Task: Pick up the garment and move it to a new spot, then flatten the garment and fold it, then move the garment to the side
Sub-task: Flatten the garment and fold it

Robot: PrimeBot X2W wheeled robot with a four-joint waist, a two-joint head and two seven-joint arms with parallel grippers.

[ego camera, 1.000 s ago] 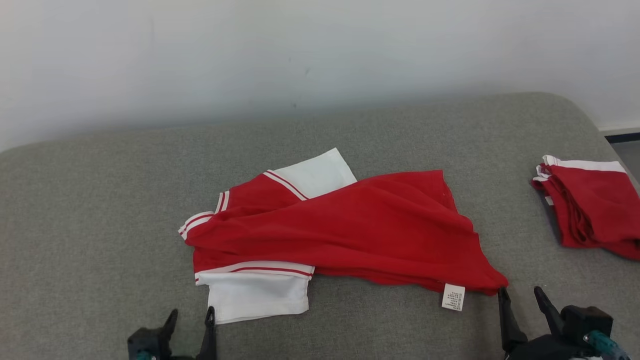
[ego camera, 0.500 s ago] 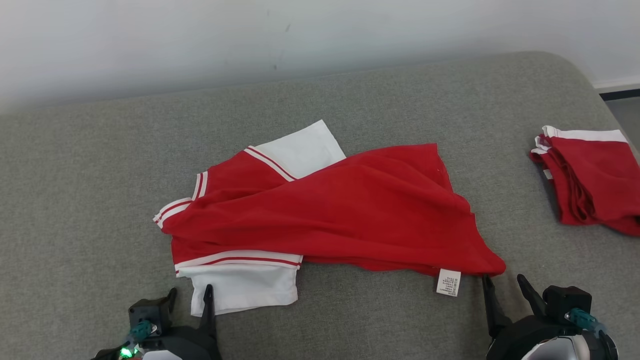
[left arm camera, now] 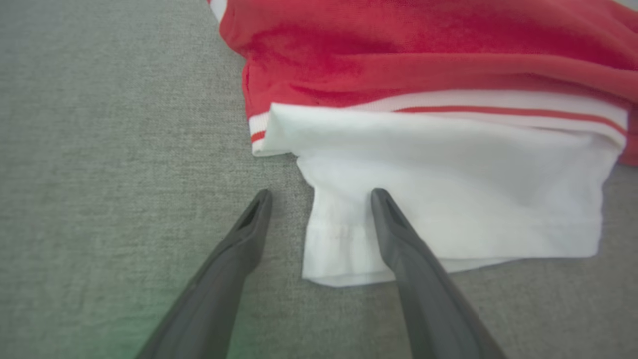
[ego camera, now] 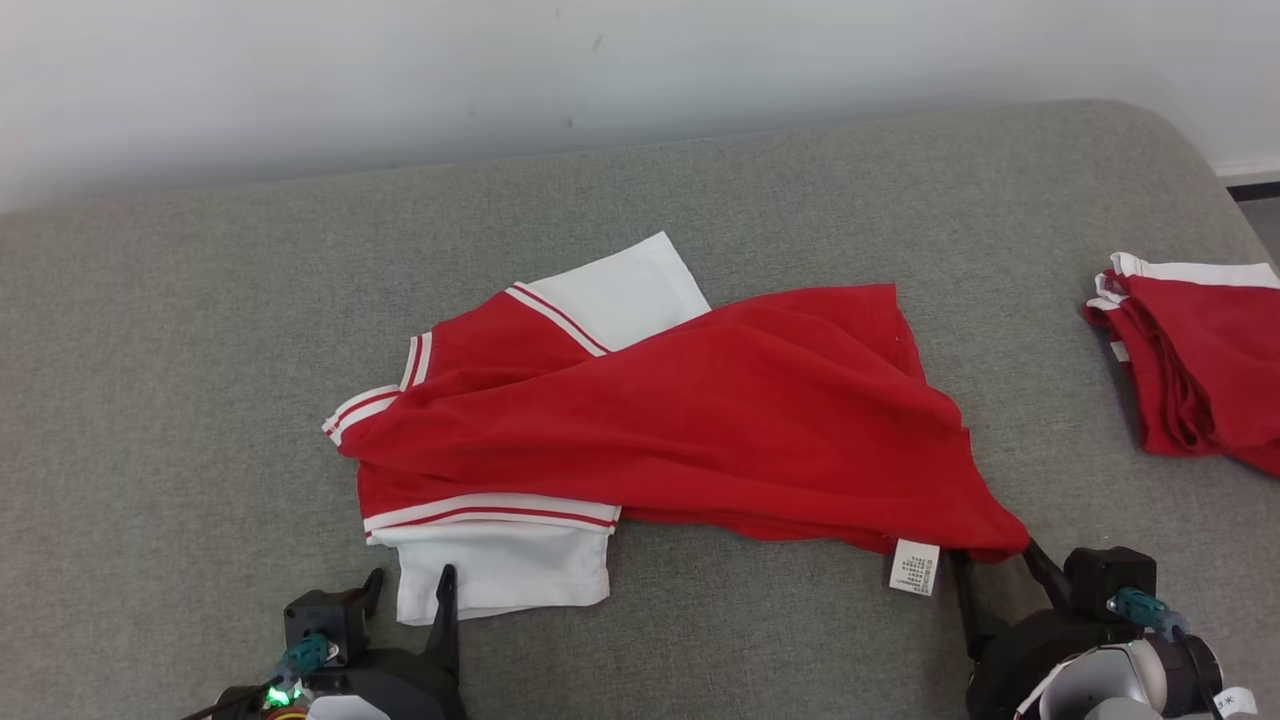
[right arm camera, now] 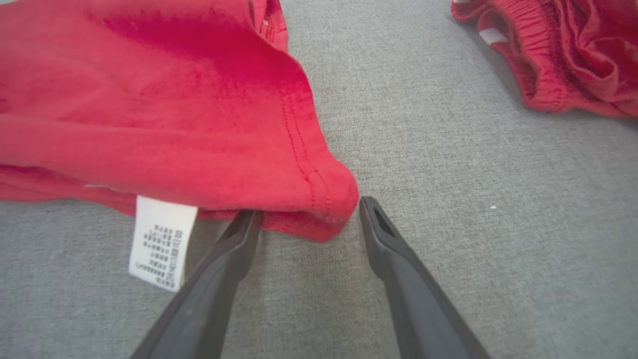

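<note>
Next, the right gripper pinches the red shirt at its hem corner (ego camera: 1005,538) (right arm camera: 332,206), where the folded edge stands up, since the shirt spreads slack.
The garment (ego camera: 700,420), a red shirt with white sleeves and striped trim, lies crumpled mid-way across the grey padded surface (ego camera: 200,350). My left gripper (ego camera: 410,585) is open at its near white sleeve (left arm camera: 448,189). In the left wrist view the sleeve's left corner lies between the open fingers of the left gripper (left arm camera: 320,195), and the right finger rests over the white cloth. My right gripper (ego camera: 992,558) is open at the red hem's near right corner. In the right wrist view that corner (right arm camera: 329,199) sits between the tips of the right gripper (right arm camera: 309,209), beside a white care label (right arm camera: 159,242).
A second red and white garment (ego camera: 1200,370) lies bunched at the surface's right edge, also seen as a red bundle (right arm camera: 563,55) in the right wrist view. A pale wall (ego camera: 640,70) runs behind the surface. Bare grey fabric spreads left of the shirt.
The head camera has shifted downward. Both grippers have edged forward to the garment: the left fingers now straddle the white sleeve's corner, and the right fingertips reach the red hem corner. Both stay open.
</note>
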